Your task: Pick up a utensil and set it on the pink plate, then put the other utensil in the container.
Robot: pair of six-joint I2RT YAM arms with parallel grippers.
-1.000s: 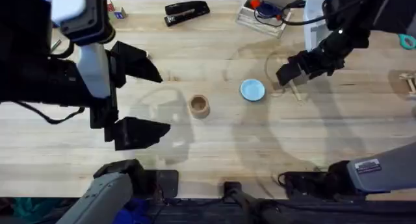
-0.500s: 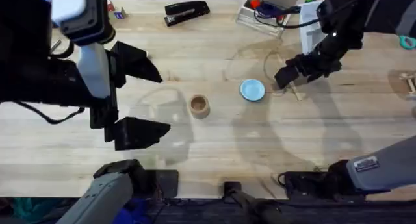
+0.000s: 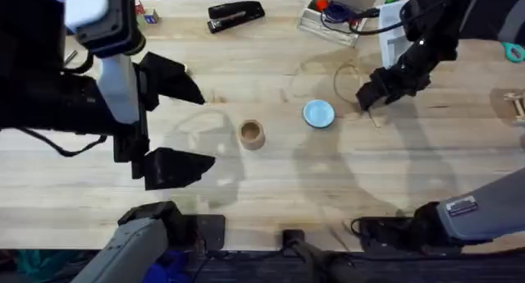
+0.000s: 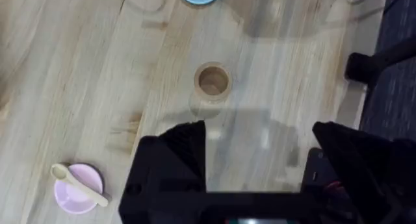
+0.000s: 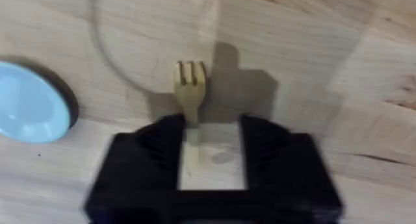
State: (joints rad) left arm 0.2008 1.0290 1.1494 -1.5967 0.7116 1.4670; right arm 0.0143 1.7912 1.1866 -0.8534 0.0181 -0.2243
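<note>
I need to put the other utensil in the container, so I should next grab the thin wooden fork by its handle (image 5: 194, 143) with my right gripper.
The pink plate (image 4: 77, 188) lies on the wooden table with a pale wooden spoon (image 4: 79, 184) across it. The tan container (image 3: 251, 134) (image 4: 212, 81) stands upright mid-table, its hollow showing nothing inside. High above the table's left side, my left gripper (image 3: 184, 123) (image 4: 260, 152) hangs open and holds nothing. The wooden fork (image 5: 190, 87) lies flat to the right of the light blue plate (image 3: 318, 113) (image 5: 29, 104). My right gripper (image 3: 373, 94) (image 5: 211, 146) is low over the fork, open, with its fingers on either side of the handle.
At the table's back edge lie a black stapler (image 3: 235, 15) and a clear plastic box (image 3: 332, 16) with red and blue items. A small wooden piece (image 3: 517, 102) sits at the far right. Bare tabletop lies between the container and the front edge.
My right gripper has shifted slightly right and settled closer over the fork. The left arm, container and plates have not moved.
</note>
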